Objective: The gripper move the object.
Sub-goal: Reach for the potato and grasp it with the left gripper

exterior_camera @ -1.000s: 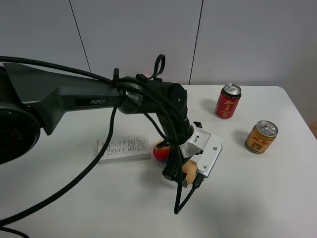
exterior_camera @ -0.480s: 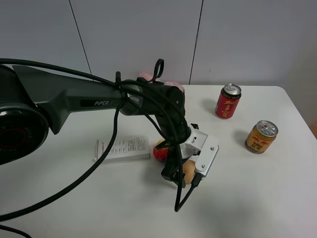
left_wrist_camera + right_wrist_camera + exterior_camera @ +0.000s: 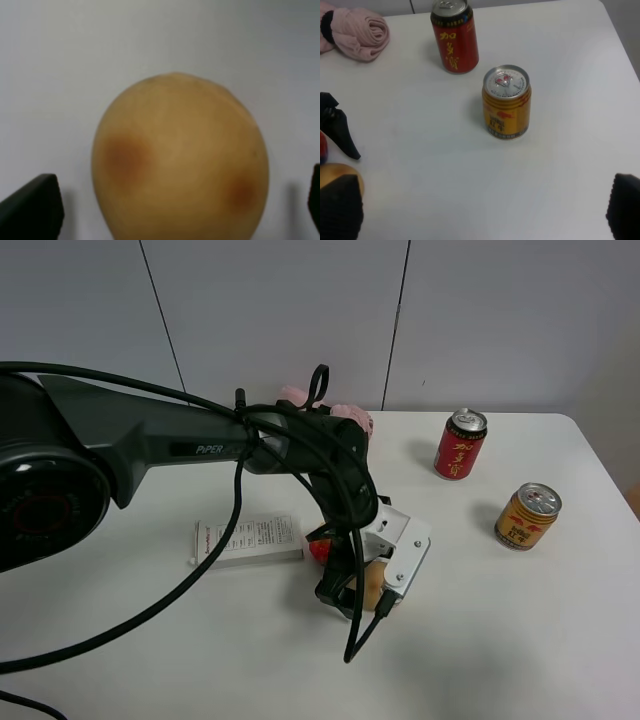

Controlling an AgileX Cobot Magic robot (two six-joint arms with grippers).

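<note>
My left gripper grips the tan-brown potato by its rounded sides next, to move it across the white table.
The object, a tan-brown potato-like ball with darker spots, lies on the white table in the middle of the exterior view. My left gripper is down over it, with the white bracket beside it. In the left wrist view the object fills the middle. The left gripper is open, with a black fingertip on each side and a gap to the ball. My right gripper is open and empty above the table. The object's edge shows in that view.
A red-yellow fuzzy ball touches the left gripper's far side. A white box lies to its left. A red can and a gold can stand at the right. A pink cloth lies at the back.
The left gripper has come down and slightly left around the object. The arm has shifted so the pink cloth behind it now shows.
</note>
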